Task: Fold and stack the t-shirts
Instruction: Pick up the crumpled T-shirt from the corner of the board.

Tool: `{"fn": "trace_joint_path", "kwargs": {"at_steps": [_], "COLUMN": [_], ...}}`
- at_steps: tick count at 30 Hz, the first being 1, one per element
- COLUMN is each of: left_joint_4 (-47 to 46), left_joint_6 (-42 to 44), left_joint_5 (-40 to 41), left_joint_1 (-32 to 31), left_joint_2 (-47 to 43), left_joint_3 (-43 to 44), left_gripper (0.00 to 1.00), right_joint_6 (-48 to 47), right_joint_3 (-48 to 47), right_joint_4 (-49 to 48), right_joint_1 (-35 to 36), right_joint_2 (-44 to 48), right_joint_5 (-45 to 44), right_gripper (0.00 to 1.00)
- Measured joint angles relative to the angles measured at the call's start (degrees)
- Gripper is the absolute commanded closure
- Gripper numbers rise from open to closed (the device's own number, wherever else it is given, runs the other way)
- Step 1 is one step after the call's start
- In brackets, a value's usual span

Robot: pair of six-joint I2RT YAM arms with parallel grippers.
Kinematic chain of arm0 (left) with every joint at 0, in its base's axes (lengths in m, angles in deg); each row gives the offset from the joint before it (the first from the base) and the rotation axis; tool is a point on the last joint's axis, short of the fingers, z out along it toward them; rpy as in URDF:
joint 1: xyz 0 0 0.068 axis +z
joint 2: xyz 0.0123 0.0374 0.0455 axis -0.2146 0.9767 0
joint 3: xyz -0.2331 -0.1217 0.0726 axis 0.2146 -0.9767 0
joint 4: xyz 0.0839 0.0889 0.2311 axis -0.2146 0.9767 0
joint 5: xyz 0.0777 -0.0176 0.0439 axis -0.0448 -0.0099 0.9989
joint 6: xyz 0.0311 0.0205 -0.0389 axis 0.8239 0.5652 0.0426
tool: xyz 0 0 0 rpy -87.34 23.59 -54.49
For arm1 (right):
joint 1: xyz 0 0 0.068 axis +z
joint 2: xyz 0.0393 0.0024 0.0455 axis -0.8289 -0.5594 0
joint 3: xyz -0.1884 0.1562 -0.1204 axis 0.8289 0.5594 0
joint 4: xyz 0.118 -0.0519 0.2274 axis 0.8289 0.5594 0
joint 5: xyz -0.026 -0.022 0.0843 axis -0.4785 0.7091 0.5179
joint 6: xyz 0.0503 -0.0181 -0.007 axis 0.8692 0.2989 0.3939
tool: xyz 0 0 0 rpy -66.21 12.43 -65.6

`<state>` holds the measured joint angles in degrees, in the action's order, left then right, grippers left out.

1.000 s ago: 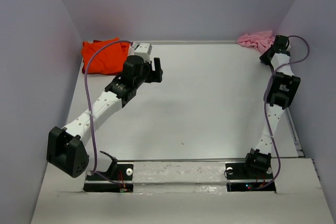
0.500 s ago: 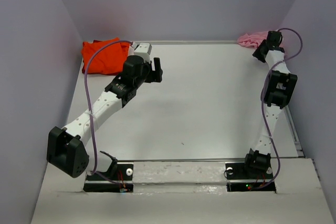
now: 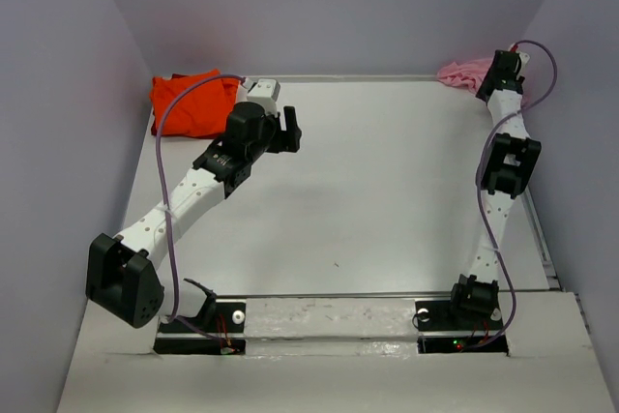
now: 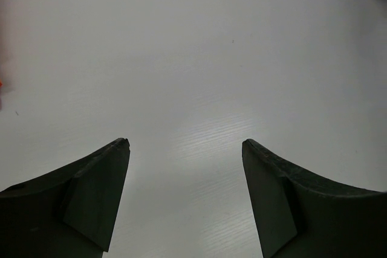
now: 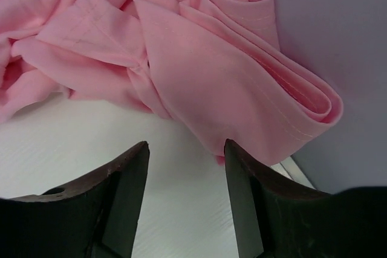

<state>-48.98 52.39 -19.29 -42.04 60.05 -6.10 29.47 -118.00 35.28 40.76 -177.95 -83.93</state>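
Note:
My right gripper should grab the light pink t-shirt [image 3: 462,72] next by its near hem corner, to pull the t-shirt out and spread it for folding.
The light pink t-shirt [image 3: 462,72] lies crumpled in the far right corner of the table; in the right wrist view its folds [image 5: 181,46] fill the upper half. My right gripper [image 5: 186,147] is open just in front of the shirt's near hem, with bare table between its fingers; the right fingertip touches or nearly touches the cloth. In the top view that gripper [image 3: 503,63] is at the shirt's right side. The orange-red t-shirt [image 3: 189,102] lies bunched in the far left corner. My left gripper [image 4: 184,143] is open over bare table, to the right of the orange-red shirt [image 3: 287,130].
Purple walls enclose the white table [image 3: 387,191] on three sides, and the pink shirt rests against the right wall [image 5: 338,40]. A raised metal edge [image 3: 542,239] runs along the table's right side.
My right arm reached farther toward the back corner, to the pink shirt, and its gripper went from shut to open. The left arm has not moved.

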Motion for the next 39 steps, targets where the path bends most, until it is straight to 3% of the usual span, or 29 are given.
{"fn": "trace_joint_path", "kwargs": {"at_steps": [9, 16, 19, 20, 23, 26, 39], "left_joint_4": [-0.92, -1.57, -1.68, -1.66, -1.68, -1.68, -2.01], "left_joint_6": [-0.83, -1.68, -2.03, -2.1, -2.19, -2.34, -2.49], "left_joint_5": [-1.38, -4.24, -4.87, -5.01, -5.38, -5.7, -5.75], "left_joint_1": [0.15, 0.15, 0.15, 0.15, 0.15, 0.15, 0.15], "left_joint_2": [-0.09, -0.09, -0.09, -0.09, -0.09, -0.09, -0.09], "left_joint_3": [0.0, -0.11, -0.11, -0.11, -0.11, -0.13, -0.22], "left_gripper": [0.16, 0.16, 0.16, 0.16, 0.16, 0.16, 0.16], "right_joint_6": [-5.38, -10.08, -11.87, -12.46, -13.73, -14.51, -12.35], "right_joint_3": [-0.85, -0.87, -0.87, -0.87, -0.87, -0.87, -0.22], "right_joint_4": [0.74, -0.15, -1.2, -1.55, -2.12, -2.27, -1.92], "right_joint_1": [0.83, 1.22, 1.22, 1.22, 1.22, 1.2, 1.22], "right_joint_2": [-3.1, -4.63, -5.05, -5.22, -5.73, -6.75, -6.84], "right_joint_5": [-8.87, -14.32, -16.02, -16.48, -17.09, -17.66, -16.48], "right_gripper": [0.27, 0.25, 0.36, 0.48, 0.64, 0.98, 1.0]}}
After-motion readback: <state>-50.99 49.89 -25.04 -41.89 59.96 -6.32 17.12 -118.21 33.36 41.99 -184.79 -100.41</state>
